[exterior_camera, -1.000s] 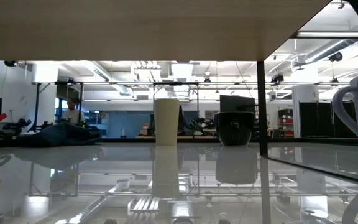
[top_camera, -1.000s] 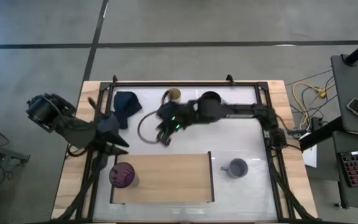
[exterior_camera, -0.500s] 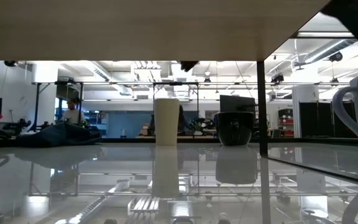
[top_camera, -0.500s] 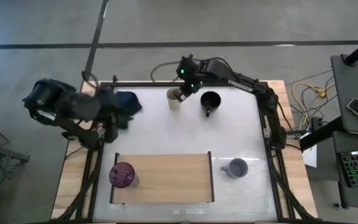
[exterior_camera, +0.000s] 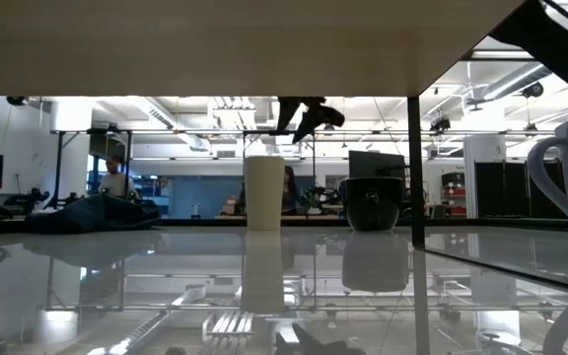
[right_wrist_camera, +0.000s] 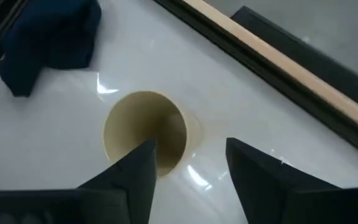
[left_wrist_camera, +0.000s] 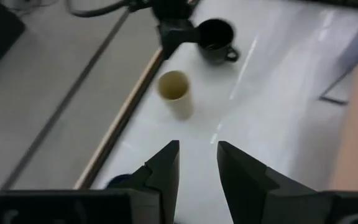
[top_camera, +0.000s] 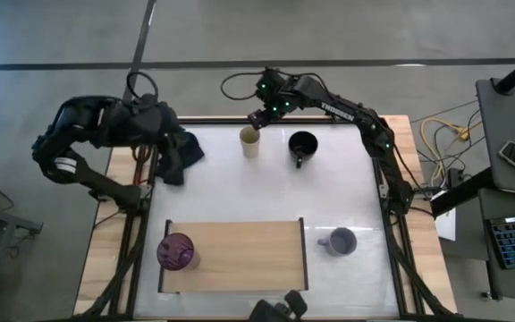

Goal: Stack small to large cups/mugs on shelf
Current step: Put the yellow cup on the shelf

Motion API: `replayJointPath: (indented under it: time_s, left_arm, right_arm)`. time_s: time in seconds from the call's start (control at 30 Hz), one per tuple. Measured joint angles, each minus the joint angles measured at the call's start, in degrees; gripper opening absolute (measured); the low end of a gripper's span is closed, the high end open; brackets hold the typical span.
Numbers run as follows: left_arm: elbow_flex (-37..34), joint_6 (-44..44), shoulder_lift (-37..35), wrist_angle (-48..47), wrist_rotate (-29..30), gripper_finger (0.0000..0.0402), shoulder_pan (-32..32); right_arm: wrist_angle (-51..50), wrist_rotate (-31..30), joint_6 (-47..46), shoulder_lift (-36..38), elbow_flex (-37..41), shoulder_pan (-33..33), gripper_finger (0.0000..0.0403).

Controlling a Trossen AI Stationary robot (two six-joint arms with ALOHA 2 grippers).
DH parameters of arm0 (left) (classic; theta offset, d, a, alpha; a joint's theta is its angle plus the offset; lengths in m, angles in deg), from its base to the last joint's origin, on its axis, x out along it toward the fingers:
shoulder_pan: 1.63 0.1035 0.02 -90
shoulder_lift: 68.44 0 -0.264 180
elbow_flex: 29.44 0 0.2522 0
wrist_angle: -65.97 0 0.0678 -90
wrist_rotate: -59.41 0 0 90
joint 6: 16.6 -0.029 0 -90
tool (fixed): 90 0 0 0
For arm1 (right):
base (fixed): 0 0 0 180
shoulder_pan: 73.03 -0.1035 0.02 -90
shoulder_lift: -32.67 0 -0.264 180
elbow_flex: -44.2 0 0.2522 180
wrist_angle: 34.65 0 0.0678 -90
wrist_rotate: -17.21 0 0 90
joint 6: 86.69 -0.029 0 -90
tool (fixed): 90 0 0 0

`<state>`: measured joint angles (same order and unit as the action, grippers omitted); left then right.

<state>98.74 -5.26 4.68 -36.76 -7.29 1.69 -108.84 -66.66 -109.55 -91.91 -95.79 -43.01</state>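
My right gripper picks up the beige cup by its rim next, to get the cup onto the shelf for stacking.
The beige cup stands upright on the white tabletop near the far edge, with the black mug to its right. My right gripper hovers open just above the cup's mouth; in the low view the right gripper is clear of the cup. The purple tumbler stands on the left end of the shelf. The lavender-grey mug sits on the table right of the shelf. My left gripper is open and holds nothing, above the far left.
A dark blue cloth lies crumpled at the far left, under my left arm. A black frame runs round the tabletop. A dark object shows at the near edge. Bare tabletop lies between the cups and the shelf.
My right gripper has swung from the middle of the table up and toward the far edge, ending over the beige cup. My left arm has drawn back from beside the shelf toward the far left, over the cloth. The cups have stayed put.
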Motion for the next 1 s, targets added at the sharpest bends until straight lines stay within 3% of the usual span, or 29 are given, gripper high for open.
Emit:
replayJointPath:
  time_s: [0.37, 0.8, 1.0]
  left_arm:
    - [-17.7, -10.5, -11.4, 13.5, -15.1, 0.0095, 15.3]
    - [-33.4, -10.5, -17.7, 18.9, -18.8, 0.0095, 20.4]
    - [-36.7, -10.2, -18.5, 19.5, -18.9, 0.0095, 20.6]
  right_arm:
    - [1.5, 0.0, -4.6, -5.4, 0.1, -0.1, 0.0185]
    - [1.4, 0.2, -5.7, -8.7, 0.1, -1.0, 0.0183]
    - [-0.5, 0.2, -5.6, -8.4, 0.0, -1.0, 0.0131]
